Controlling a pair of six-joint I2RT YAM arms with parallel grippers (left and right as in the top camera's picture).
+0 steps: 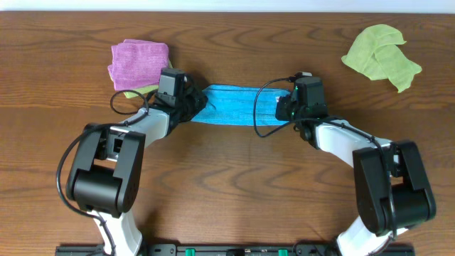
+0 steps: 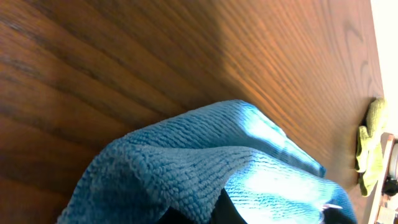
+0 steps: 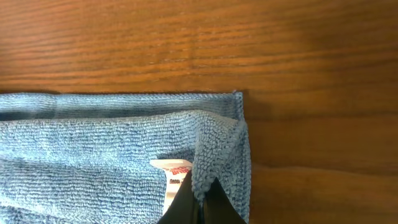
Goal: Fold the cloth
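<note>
My right gripper will let go of the sky-blue cloth, because the raised fold is over the lower layer, close to its far edge.
The sky-blue cloth (image 1: 231,104) lies as a folded strip at the table's middle, stretched between my two grippers. My left gripper (image 1: 192,105) is shut on the cloth's left end; in the left wrist view the cloth (image 2: 205,168) drapes over the dark fingers (image 2: 217,214). My right gripper (image 1: 288,107) is shut on the cloth's right end. In the right wrist view the black fingers (image 3: 200,199) pinch a raised fold of the cloth (image 3: 93,149) beside its white tag (image 3: 173,177).
A purple cloth (image 1: 138,62) lies at the back left with a yellow-green edge (image 1: 135,92) under it. A crumpled yellow-green cloth (image 1: 382,55) lies at the back right; it also shows in the left wrist view (image 2: 372,146). The wooden table (image 1: 227,178) surrounds them.
</note>
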